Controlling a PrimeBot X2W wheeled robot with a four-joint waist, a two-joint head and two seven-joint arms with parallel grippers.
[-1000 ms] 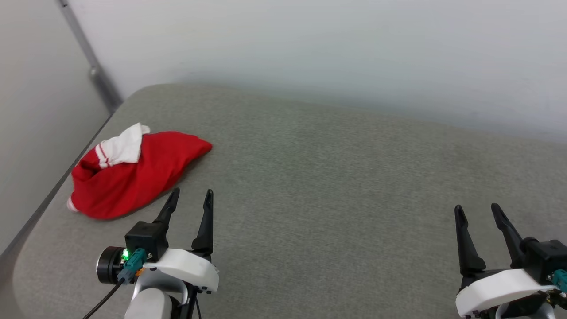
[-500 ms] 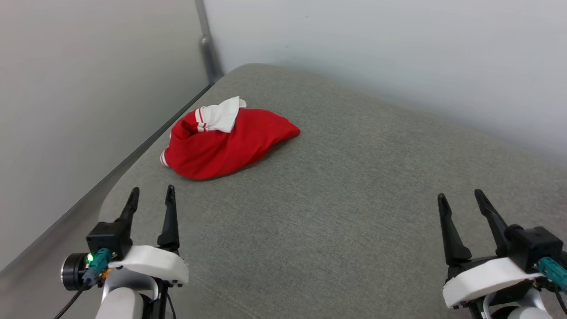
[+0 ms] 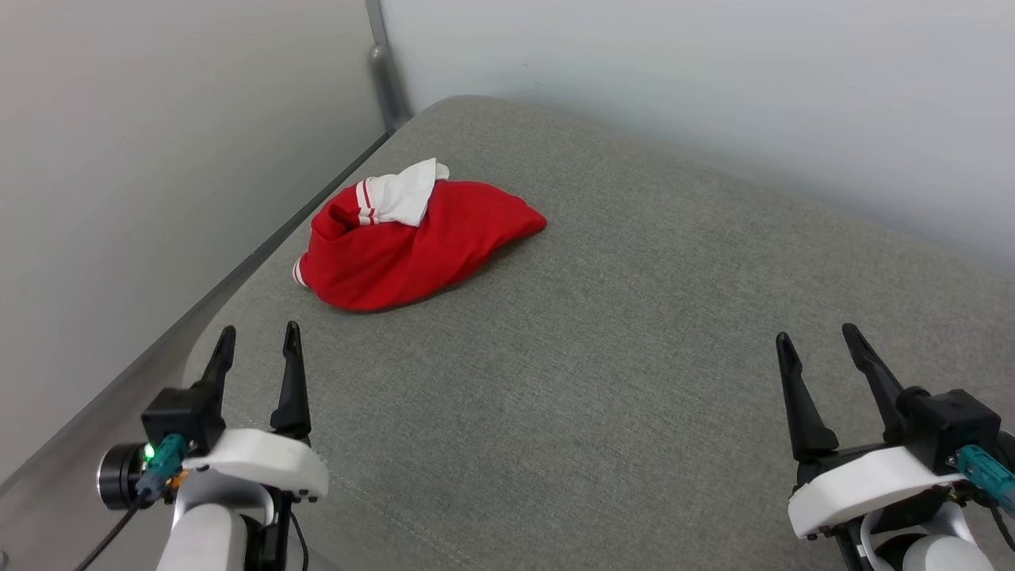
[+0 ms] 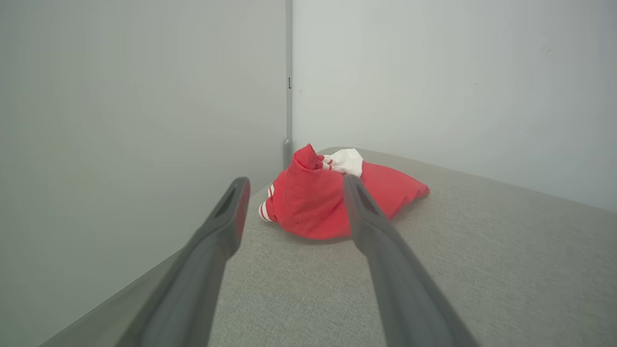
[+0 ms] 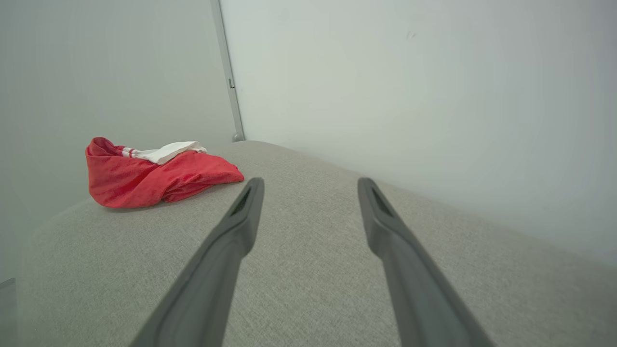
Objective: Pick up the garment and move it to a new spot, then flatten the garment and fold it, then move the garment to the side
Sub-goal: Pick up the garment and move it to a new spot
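Note:
The garment's white sleeve (image 3: 407, 193) sticks up on top while the red body (image 3: 404, 260) lies slack, so my left gripper should next grab the garment by that sleeve to move it.
The garment (image 3: 412, 242) is a bright red T-shirt lying in a crumpled heap near the far left corner of the grey cushioned surface (image 3: 603, 333), a white sleeve with thin red stripes on top. My left gripper (image 3: 258, 339) hovers open near the front left edge, a short way in front of the heap and apart from it. In the left wrist view the garment (image 4: 313, 202) lies just beyond my open left gripper (image 4: 294, 185). At the lower right my right gripper (image 3: 817, 337) stands open and holds nothing. In the right wrist view the garment (image 5: 154, 178) sits far to the left of my right gripper (image 5: 311, 183).
Pale walls close the left and back sides of the surface, meeting at a grey post (image 3: 388, 67) in the far corner. The surface's rounded left edge (image 3: 198, 349) runs just beside my left gripper. Bare grey fabric stretches between the two grippers.
The head camera has turned left, so the surface and walls have shifted right in the picture and the garment now shows nearer the middle, while both grippers show a little further left. The garment lies as before. Both grippers stay open.

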